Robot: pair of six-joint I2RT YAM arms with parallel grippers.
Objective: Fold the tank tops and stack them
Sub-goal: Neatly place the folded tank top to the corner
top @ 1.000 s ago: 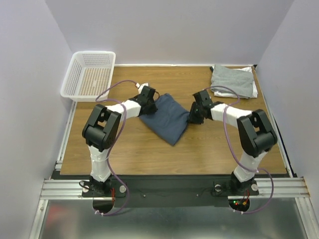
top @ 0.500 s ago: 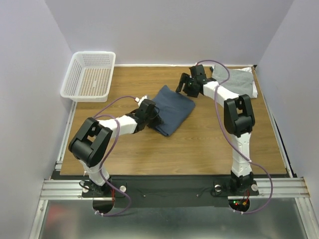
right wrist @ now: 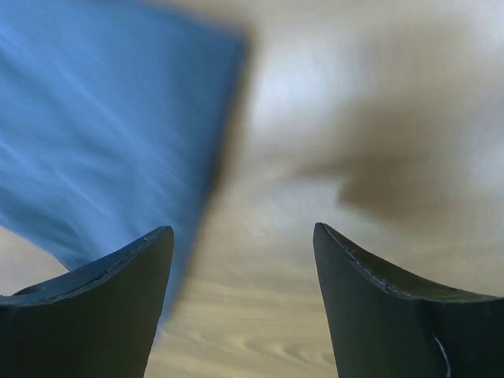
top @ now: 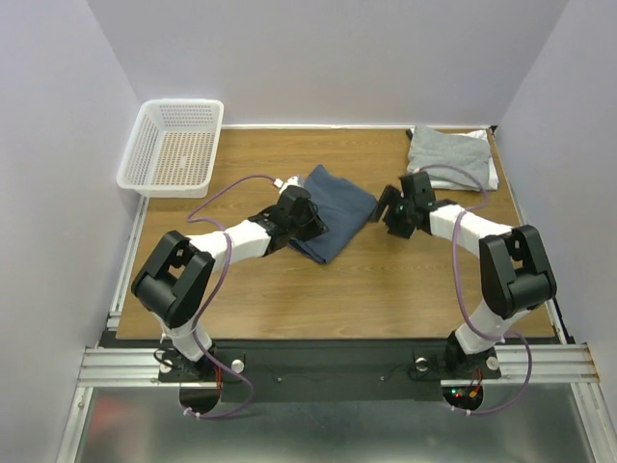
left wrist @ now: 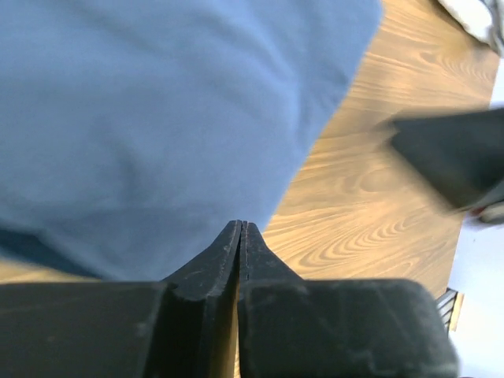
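Observation:
I will next pinch the folded navy tank top by its edge facing the stack (top: 366,214) (right wrist: 211,146) with my right gripper. Then I will lay it over the grey one.
A folded navy tank top (top: 339,198) lies mid-table and fills the upper left of the left wrist view (left wrist: 157,118). My left gripper (top: 310,222) is at its near left edge. The fingertips (left wrist: 242,226) are pressed together with no cloth showing between them. My right gripper (top: 388,210) hovers just right of the navy top, open (right wrist: 240,230), with bare wood between its fingers and the blurred navy cloth (right wrist: 102,126) to its left. A folded light grey tank top (top: 448,154) rests on a white one (top: 490,176) at the back right corner.
A white mesh basket (top: 183,104) sits at the back left corner, overhanging the wooden table (top: 289,299). Purple cables loop from both arms. Walls close in on three sides.
The right gripper opened, let go of the navy top near the back, and pulled back to its right side. The navy top now lies further back. The left gripper shifted right along its near edge.

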